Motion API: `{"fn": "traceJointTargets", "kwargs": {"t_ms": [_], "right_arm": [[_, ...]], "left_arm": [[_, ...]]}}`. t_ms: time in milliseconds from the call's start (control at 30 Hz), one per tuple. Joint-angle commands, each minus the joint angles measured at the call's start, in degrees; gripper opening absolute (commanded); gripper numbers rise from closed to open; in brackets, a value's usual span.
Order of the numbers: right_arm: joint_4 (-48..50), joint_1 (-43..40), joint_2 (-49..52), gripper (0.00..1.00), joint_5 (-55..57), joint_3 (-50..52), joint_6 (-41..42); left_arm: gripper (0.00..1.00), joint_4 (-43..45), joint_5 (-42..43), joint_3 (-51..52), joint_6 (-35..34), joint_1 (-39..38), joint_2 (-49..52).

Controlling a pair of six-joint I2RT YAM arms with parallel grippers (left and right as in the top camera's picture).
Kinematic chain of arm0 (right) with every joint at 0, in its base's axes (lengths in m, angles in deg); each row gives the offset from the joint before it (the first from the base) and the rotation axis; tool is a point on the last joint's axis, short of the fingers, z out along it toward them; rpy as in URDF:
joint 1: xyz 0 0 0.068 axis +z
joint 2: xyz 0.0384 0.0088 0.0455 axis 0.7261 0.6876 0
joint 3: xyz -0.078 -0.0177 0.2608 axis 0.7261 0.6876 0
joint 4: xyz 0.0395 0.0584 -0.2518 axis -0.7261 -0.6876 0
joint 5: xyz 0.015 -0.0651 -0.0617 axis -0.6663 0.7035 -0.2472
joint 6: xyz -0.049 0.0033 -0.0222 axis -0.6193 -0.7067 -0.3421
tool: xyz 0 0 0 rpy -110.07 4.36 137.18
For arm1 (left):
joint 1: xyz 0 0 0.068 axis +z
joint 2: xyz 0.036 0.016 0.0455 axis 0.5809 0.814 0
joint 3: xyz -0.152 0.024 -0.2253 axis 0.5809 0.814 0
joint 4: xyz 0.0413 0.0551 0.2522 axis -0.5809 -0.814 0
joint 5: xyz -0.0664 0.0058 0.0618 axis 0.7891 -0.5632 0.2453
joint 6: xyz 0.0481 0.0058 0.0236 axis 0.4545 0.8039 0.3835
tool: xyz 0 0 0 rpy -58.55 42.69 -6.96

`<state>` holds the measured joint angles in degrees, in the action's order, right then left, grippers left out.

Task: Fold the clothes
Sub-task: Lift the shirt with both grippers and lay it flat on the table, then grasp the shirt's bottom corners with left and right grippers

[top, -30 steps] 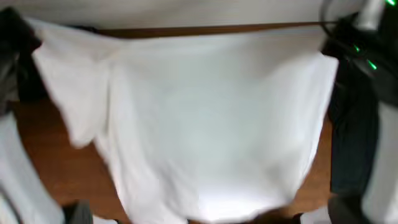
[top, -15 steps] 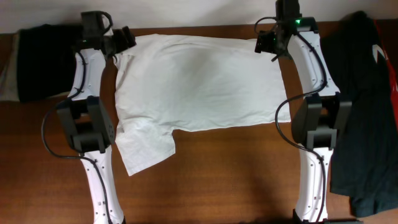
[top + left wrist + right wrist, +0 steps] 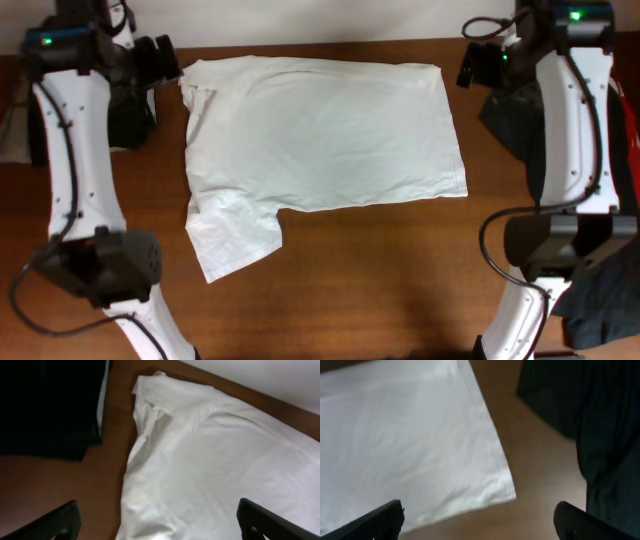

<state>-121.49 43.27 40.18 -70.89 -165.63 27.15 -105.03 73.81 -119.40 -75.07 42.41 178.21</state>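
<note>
The white T-shirt (image 3: pixel 320 135) has a sleeve sticking out, and my left gripper will next grab the T-shirt by that sleeve, near the sleeve's outer edge, to lift the T-shirt together with my right gripper and lay it flat.
The clothes, a white T-shirt (image 3: pixel 320 135), lie spread flat on the brown table, with one sleeve (image 3: pixel 235 240) sticking out at the lower left. Hovering just off the shirt's upper left corner, my left gripper (image 3: pixel 165 62) is open. In the left wrist view the rumpled cloth (image 3: pixel 225 460) lies below the wide gap of that gripper (image 3: pixel 165 527), untouched. My right gripper (image 3: pixel 478 65) hangs open off the upper right corner. The right wrist view has the shirt's hem corner (image 3: pixel 507 492) below its spread fingers (image 3: pixel 375 522), and nothing is held.
A folded black bundle (image 3: pixel 130 115) lies at the left edge behind my left arm and shows black in the left wrist view (image 3: pixel 50 405). A black garment (image 3: pixel 515 115) lies at the right, next to my right arm, and fills the corner of the right wrist view (image 3: pixel 590 420).
A second ago the shirt hung lifted close to the camera. It now lies flat on the table. Both grippers have opened, let go of its far edge and drawn outward.
</note>
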Motion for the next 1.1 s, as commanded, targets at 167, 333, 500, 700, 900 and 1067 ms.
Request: {"fn": "traceJointTargets", "kwargs": {"t_ms": [167,333,500,700,900,1067], "right_arm": [[-7.39,0.31,-7.72,0.99,-1.22,-0.61,0.26],[-7.39,0.31,-16.41,0.99,-1.22,2.89,-0.09],[-6.23,0.31,-17.29,0.99,2.97,12.20,-1.51],[6.75,0.20,-16.00,0.99,3.76,28.39,-1.49],[17.18,-3.32,-15.69,0.99,3.74,33.27,-1.46],[19.21,-8.33,-13.14,1.00,1.68,33.27,-3.19]], "left_arm": [[0.99,-16.13,-5.35,-0.17,-2.97,2.73,-6.01],[0.99,-20.02,-10.34,2.56,-4.66,3.08,-10.43],[0.99,-18.38,-9.53,18.08,-4.66,2.91,-15.26],[0.99,-3.41,-8.11,44.76,-4.66,2.91,-16.37],[0.99,4.57,-1.44,64.11,-3.63,0.85,-16.37],[0.99,10.10,-1.27,75.06,-6.45,-1.84,-16.37]]}}
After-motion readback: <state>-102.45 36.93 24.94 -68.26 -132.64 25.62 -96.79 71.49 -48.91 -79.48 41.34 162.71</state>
